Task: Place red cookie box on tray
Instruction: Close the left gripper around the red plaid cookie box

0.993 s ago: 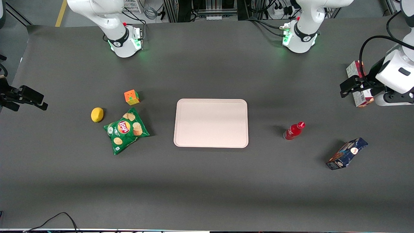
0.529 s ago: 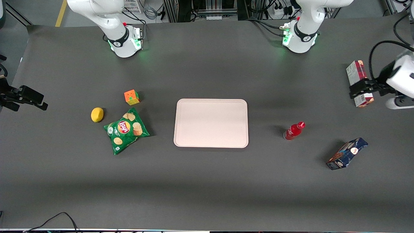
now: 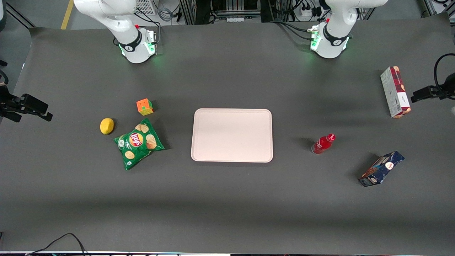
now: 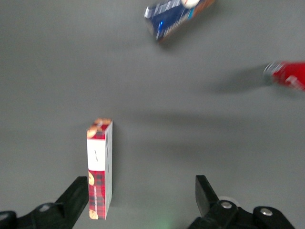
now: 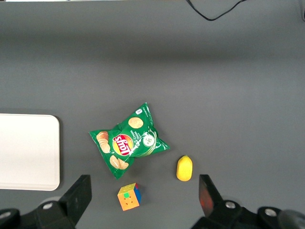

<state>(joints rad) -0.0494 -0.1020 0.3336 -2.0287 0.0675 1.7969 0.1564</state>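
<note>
The gripper grabs the red cookie box by its longer tartan end (image 3: 397, 81) next, to set the box on the pale pink tray (image 3: 232, 135).
The red cookie box (image 3: 395, 91) lies on the table toward the working arm's end, far from the tray (image 3: 231, 135). The pale pink tray sits at the table's middle with nothing on it, and it also shows in the right wrist view (image 5: 26, 151). My left gripper (image 3: 422, 95) is at the table's edge beside the box, apart from it. In the left wrist view the gripper (image 4: 140, 187) is open and empty. The box (image 4: 100, 167) lies close to one finger (image 4: 76, 191), just inside the gap.
A red bottle (image 3: 323, 143) and a dark blue snack box (image 3: 381, 169) lie between the cookie box and the front camera. A green chips bag (image 3: 138, 143), a lemon (image 3: 106, 126) and a colour cube (image 3: 144, 106) lie toward the parked arm's end.
My left gripper has drawn sideways off the cookie box toward the table's edge. The box now shows whole and has not moved.
</note>
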